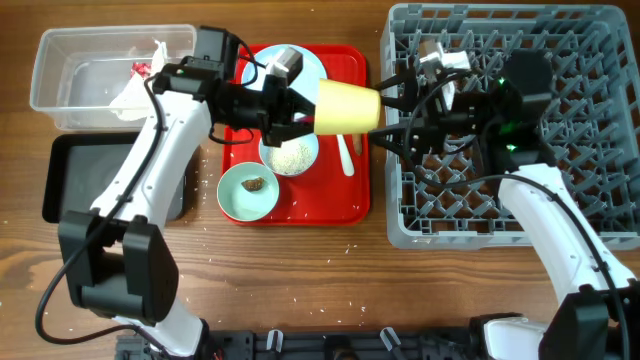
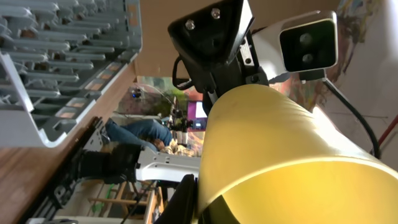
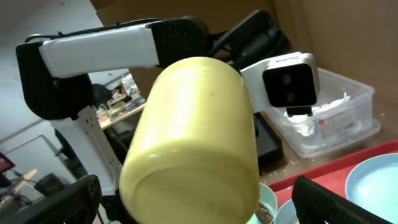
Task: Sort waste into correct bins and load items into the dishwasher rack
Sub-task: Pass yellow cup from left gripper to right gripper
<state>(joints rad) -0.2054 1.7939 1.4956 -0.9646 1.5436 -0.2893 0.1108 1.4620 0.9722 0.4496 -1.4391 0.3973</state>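
The right gripper reaches the yellow cup and grabs its base end (image 1: 370, 108) next, leaving the cup's rim free to load rim-first into the dishwasher rack.
My left gripper (image 1: 292, 108) is shut on the rim end of the yellow cup (image 1: 348, 108), holding it on its side above the red tray. The cup's base points at my right gripper (image 1: 396, 118), which is open at the left edge of the grey dishwasher rack (image 1: 560, 230). In the right wrist view the cup (image 3: 193, 143) sits between the spread fingers (image 3: 208, 205), apart from both. It fills the lower right of the left wrist view (image 2: 280, 155). A pale blue bowl (image 1: 290, 155) holds rice. A mint-green bowl (image 1: 248, 192) holds a brown lump (image 1: 254, 184). The carrot-shaped stick is partly in view on the red tray, its end showing below the cup.
The red tray (image 1: 340, 205) also carries a pale blue plate (image 1: 312, 65) and a white spoon (image 1: 346, 155). A clear tub (image 1: 70, 70) with crumpled tissue (image 1: 135, 85) stands at the back left, a black tray (image 1: 75, 180) in front of it. Rice grains lie scattered on the table.
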